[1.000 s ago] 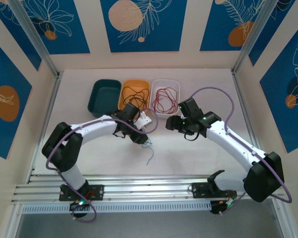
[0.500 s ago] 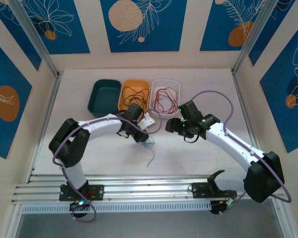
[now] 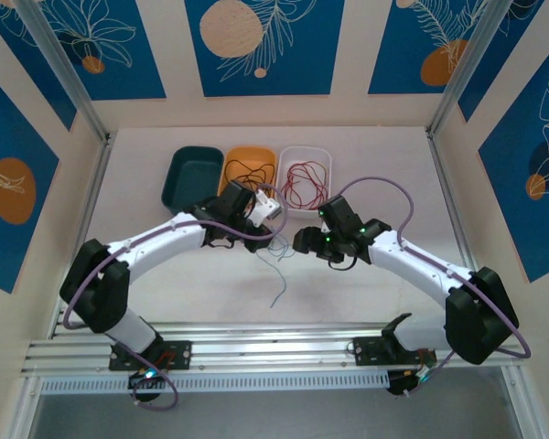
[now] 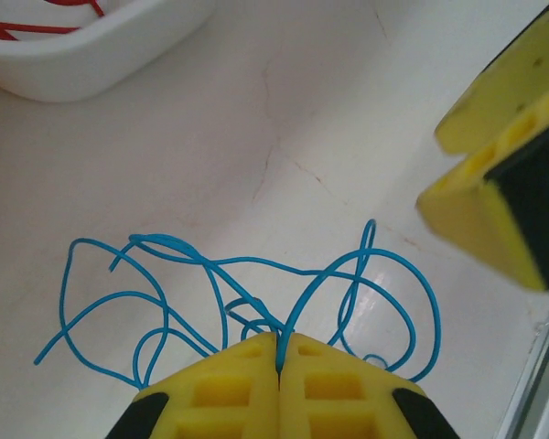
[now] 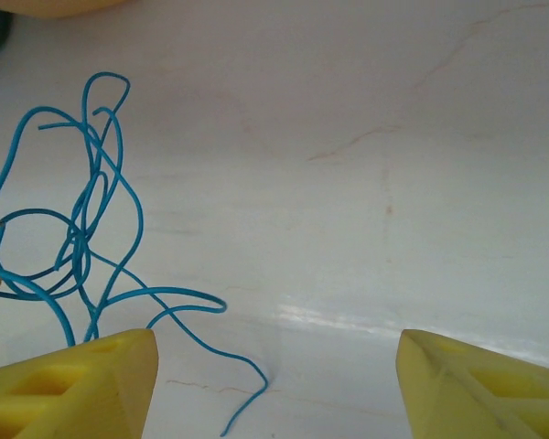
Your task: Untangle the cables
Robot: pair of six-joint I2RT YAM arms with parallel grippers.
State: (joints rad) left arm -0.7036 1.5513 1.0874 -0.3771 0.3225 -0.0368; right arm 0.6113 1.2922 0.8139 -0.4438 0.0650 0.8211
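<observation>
My right gripper reaches the blue cable next and grabs its loops beside the left gripper, leaving the loose end free to untangle.
A thin blue cable (image 4: 210,274) lies in loose tangled loops on the white table. My left gripper (image 4: 280,352) is shut on one strand of it, which is pinched between the yellow fingertips. From above, the left gripper (image 3: 267,240) sits mid-table and the blue cable (image 3: 280,283) trails from it toward the near edge. My right gripper (image 3: 300,241) is just right of it, open, with most of the blue cable (image 5: 82,238) to the left and its loose end showing between the jaws. A red cable (image 3: 304,178) lies in the white tray (image 3: 324,155), a black cable (image 3: 247,169) in the orange tray (image 3: 242,154).
A dark green tray (image 3: 194,178) stands left of the orange one, all three in a row at the back. The white tray's wall (image 4: 91,64) is close in front of the left gripper. The right gripper's yellow finger (image 4: 503,201) shows at the right of the left wrist view.
The left gripper has shut on the blue cable and moved up. The right gripper has shifted left, closer to the cable, still open.
</observation>
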